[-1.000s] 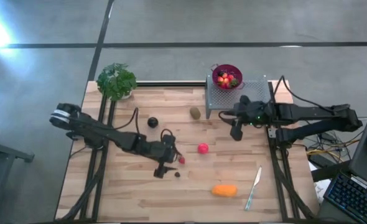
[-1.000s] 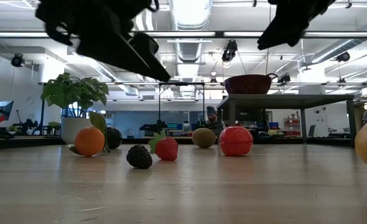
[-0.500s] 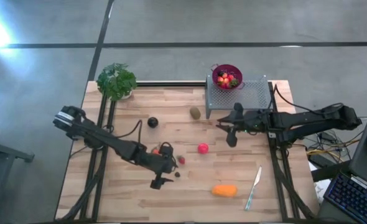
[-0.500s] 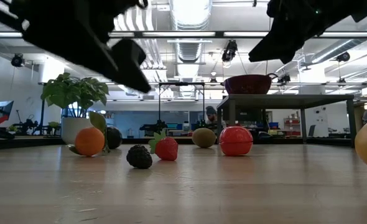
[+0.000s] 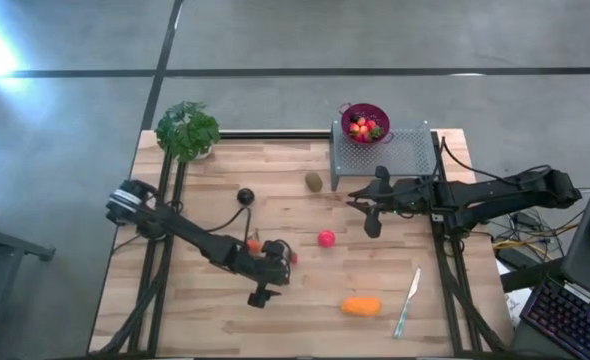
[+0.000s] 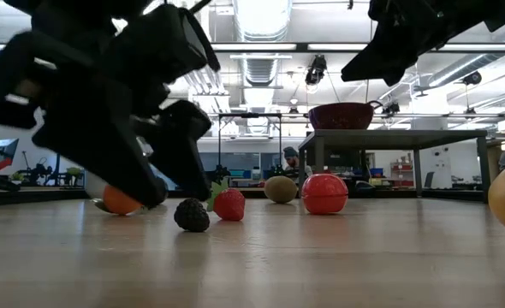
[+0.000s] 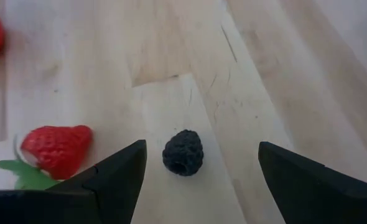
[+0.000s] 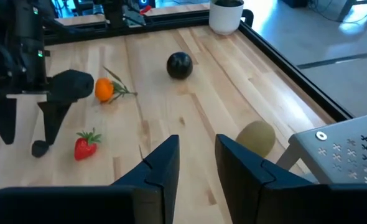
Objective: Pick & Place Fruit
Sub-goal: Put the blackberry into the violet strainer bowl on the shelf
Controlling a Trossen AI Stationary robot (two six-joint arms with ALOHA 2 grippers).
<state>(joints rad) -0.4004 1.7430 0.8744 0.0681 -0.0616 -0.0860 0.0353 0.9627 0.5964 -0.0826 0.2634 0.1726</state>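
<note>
The dark berry (image 7: 183,152) is for the colander. My left gripper should grab it by its round body next.
A dark berry (image 7: 183,152) lies on the wooden table, with a red strawberry (image 7: 56,149) next to it. My left gripper (image 7: 202,155) hangs open low over the berry, slanting down, one finger on either side without touching. In the high view the gripper (image 5: 265,288) hides the berry. A small orange (image 5: 252,243), a pink-red ball (image 5: 326,238), a kiwi (image 5: 314,181), a dark plum (image 5: 245,196) and an oblong orange piece (image 5: 361,306) also lie on the table. My right gripper (image 5: 373,222) hangs high near the grey stand, its fingers (image 8: 165,163) a narrow gap apart with nothing between them.
A magenta bowl (image 5: 365,124) with fruit stands on a grey perforated stand (image 5: 400,155) at the back right. A green plant (image 5: 187,130) is at the back left. A pale knife (image 5: 409,298) lies near the front right.
My left gripper has come down and toward the table's near edge, over the dark berry, staying open. My right gripper has sunk a little and tipped downward, then kept still. No fruit has moved.
</note>
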